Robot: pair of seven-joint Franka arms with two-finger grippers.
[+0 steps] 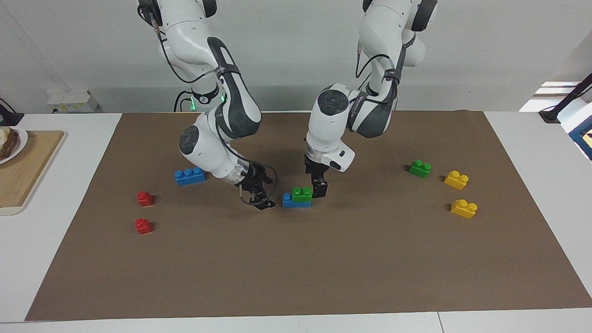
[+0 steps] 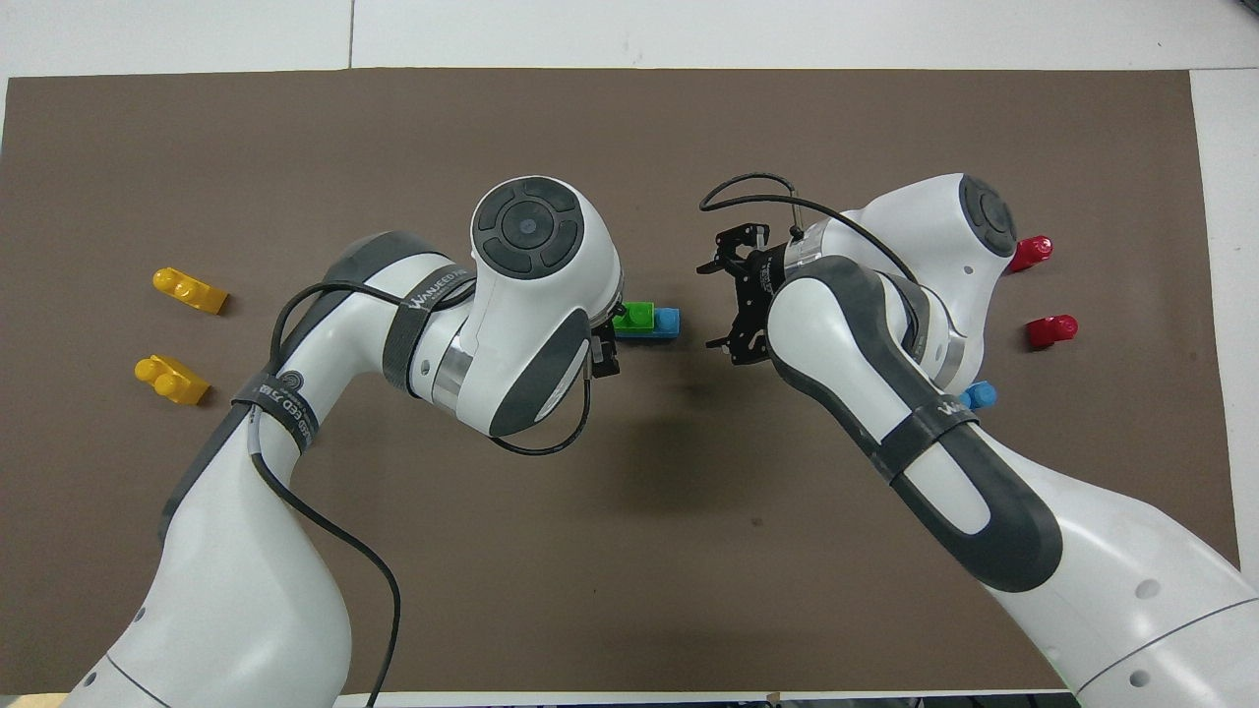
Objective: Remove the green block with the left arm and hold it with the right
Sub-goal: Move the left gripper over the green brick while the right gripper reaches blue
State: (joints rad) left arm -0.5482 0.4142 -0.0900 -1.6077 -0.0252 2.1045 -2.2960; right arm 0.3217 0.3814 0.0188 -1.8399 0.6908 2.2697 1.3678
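My right gripper grabs the blue brick by its bare end [image 2: 667, 323] next, to hold the brick steady while the green block [image 2: 633, 315] comes off.
A green block [image 1: 302, 194] sits on top of a blue brick [image 1: 289, 200] in the middle of the brown mat; both show in the overhead view, the green block [image 2: 635, 316] beside the blue brick's bare end [image 2: 668, 321]. My left gripper [image 1: 319, 188] hangs low right beside this green block, on the side toward the left arm's end, and is not around it; in the overhead view [image 2: 603, 346] the wrist hides most of it. My right gripper [image 1: 260, 195] is open, low over the mat beside the blue brick, toward the right arm's end, apart from it [image 2: 736, 298].
A second green block [image 1: 420, 168] and two yellow bricks [image 1: 456, 179] [image 1: 464, 208] lie toward the left arm's end. A second blue brick [image 1: 190, 176] and two red bricks [image 1: 144, 198] [image 1: 143, 225] lie toward the right arm's end. A wooden board [image 1: 27, 171] lies off the mat.
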